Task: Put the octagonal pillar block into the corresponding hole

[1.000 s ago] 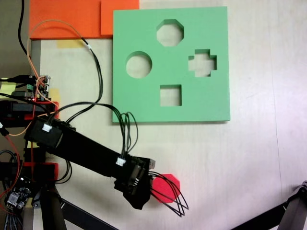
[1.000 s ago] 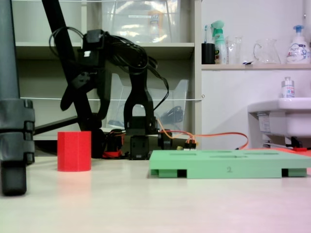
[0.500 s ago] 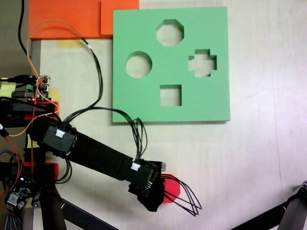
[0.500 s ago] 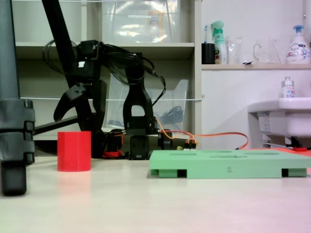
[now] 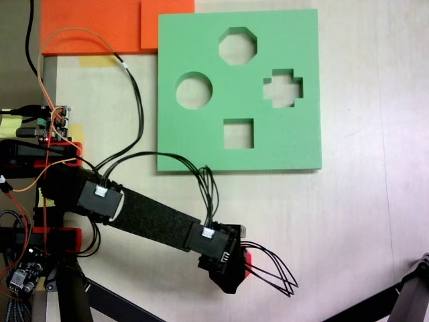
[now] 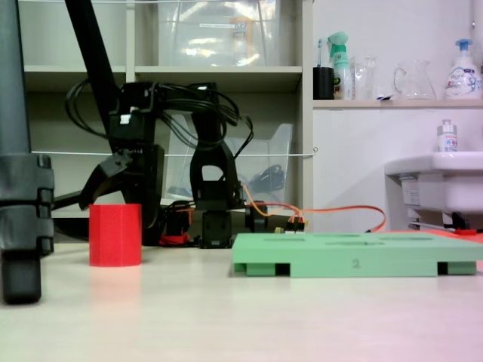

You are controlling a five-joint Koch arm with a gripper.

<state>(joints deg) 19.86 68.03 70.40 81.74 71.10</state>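
My gripper takes hold of the octagonal pillar block (image 5: 249, 258) by its flat sides next, to fit it into the block's matching hole.
The octagonal pillar block (image 6: 115, 234) is a red foam prism standing upright on the table, in front of the green foam board (image 6: 355, 255). From above, only a sliver of the block (image 5: 249, 258) shows beside the black gripper head. My gripper (image 6: 115, 197) hangs open just over the block's top, one jaw on each side of it. In the top-down fixed view the gripper (image 5: 232, 265) sits right over the block. The corresponding hole (image 5: 238, 45) is the eight-sided cutout at the far edge of the board (image 5: 201, 40), with nothing in it.
The board also has a round cutout (image 5: 194, 90), a cross cutout (image 5: 283, 88) and a square cutout (image 5: 238, 133). Orange foam sheets (image 5: 94, 27) lie at the top left. Black stand legs (image 5: 74, 295) (image 6: 19, 188) and wiring stand near the arm's base.
The arm has reached further right in the top-down view and come down, so the gripper now covers nearly all of the block. The block has not moved.
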